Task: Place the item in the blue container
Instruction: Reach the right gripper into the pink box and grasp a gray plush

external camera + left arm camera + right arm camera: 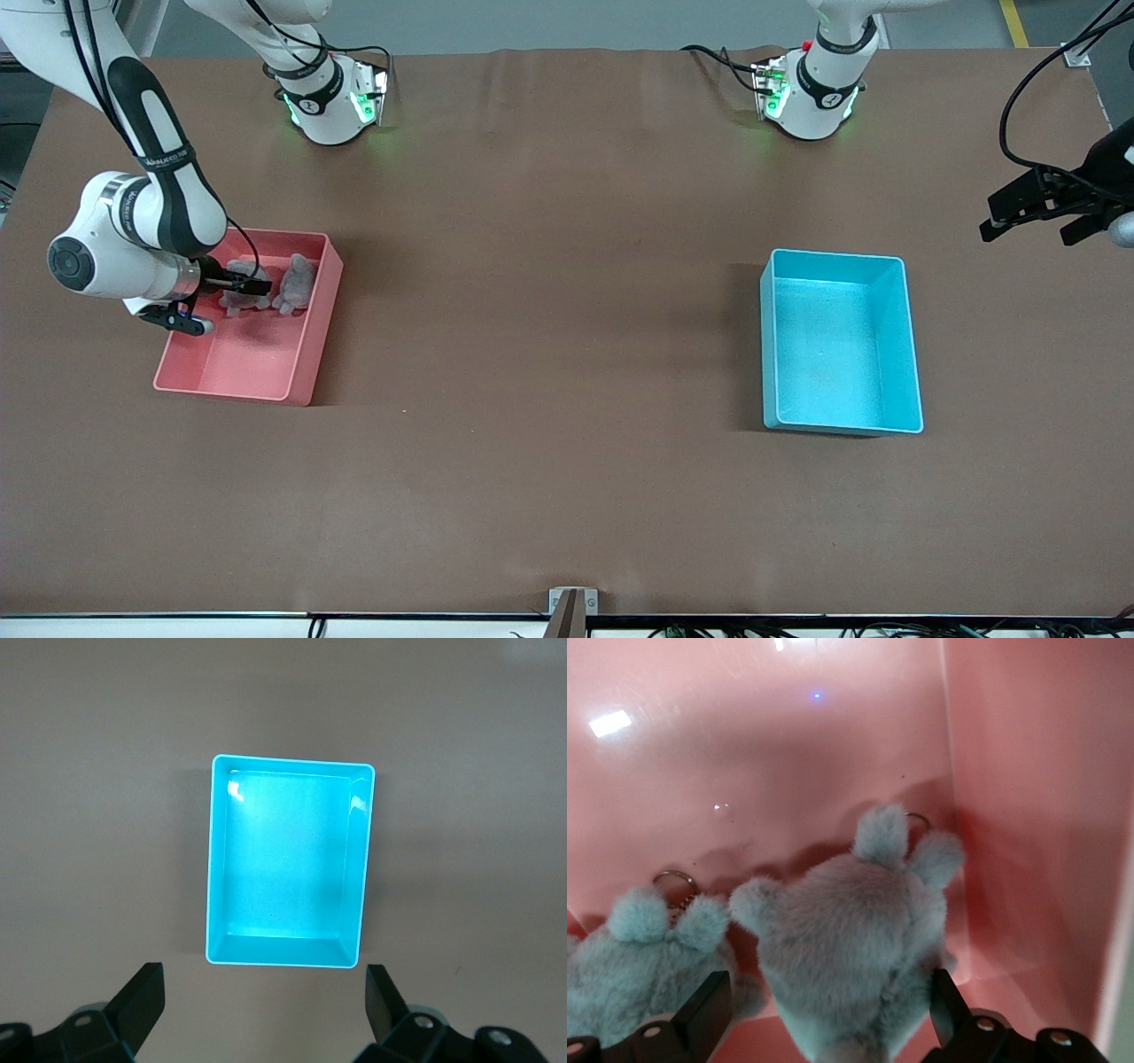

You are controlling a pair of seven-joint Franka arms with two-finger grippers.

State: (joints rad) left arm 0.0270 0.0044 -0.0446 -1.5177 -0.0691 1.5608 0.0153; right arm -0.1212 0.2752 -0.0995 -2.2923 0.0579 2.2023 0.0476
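The right gripper grips the grey plush toy by the body end opposite its ears next, to put it into the blue container (905, 346).
The blue container (905, 346) sits empty toward the left arm's end of the table, and its light-blue floor (218, 859) fills the middle of the left wrist view. My left gripper (1030, 220) hangs open in the air over bare table beside it, fingers (142, 997) spread wide. Two grey plush toys with key rings lie in the pink bin (310, 350). My right gripper (241, 285) is down inside that bin, open. Its fingers (704, 1014) straddle one plush toy (850, 939) without closing on it. The second plush toy (647, 966) lies right beside it.
The pink bin's wall (1028, 815) stands close beside the straddled toy. Brown table cloth (549, 354) stretches between the pink bin and the blue container. Both arm bases stand along the table edge farthest from the front camera.
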